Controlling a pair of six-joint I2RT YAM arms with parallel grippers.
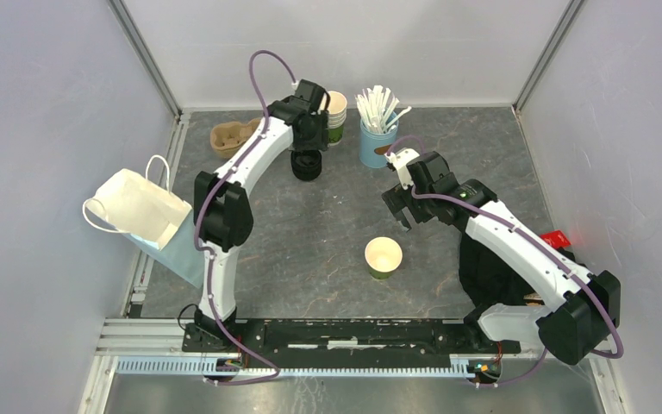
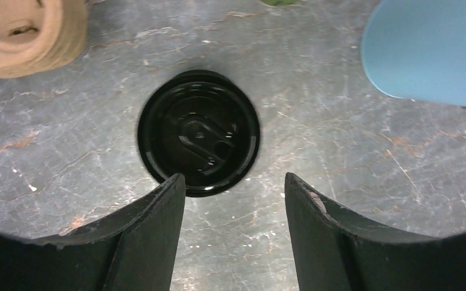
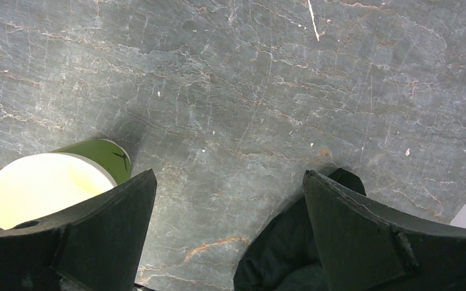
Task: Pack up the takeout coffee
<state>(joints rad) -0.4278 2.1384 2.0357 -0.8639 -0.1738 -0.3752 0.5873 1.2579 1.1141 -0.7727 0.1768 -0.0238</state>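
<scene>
The top black lid should be handed over, so my left gripper needs to pinch the lid's rim at one side. The opposite side of the lid's rim will then stay free.
A single small green paper cup (image 1: 384, 257) stands upright in the middle of the table, with a cream inside and no lid on it. It also shows at the left of the right wrist view (image 3: 42, 185). A stack of black lids (image 1: 306, 166) sits at the back; in the left wrist view (image 2: 198, 130) it lies just beyond my fingertips. My left gripper (image 1: 308, 147) (image 2: 235, 177) is open and empty, just above the lids. My right gripper (image 1: 402, 211) (image 3: 229, 173) is open and empty, hovering above the table to the upper right of the cup.
A light blue paper bag (image 1: 138, 211) stands open at the left edge. A brown cardboard cup carrier (image 1: 233, 135) (image 2: 30, 36), a stack of lidless cups (image 1: 336, 112) and a blue holder of stirrers (image 1: 377, 138) (image 2: 431, 48) stand at the back. Black cloth (image 1: 491, 267) (image 3: 285, 248) lies under the right arm.
</scene>
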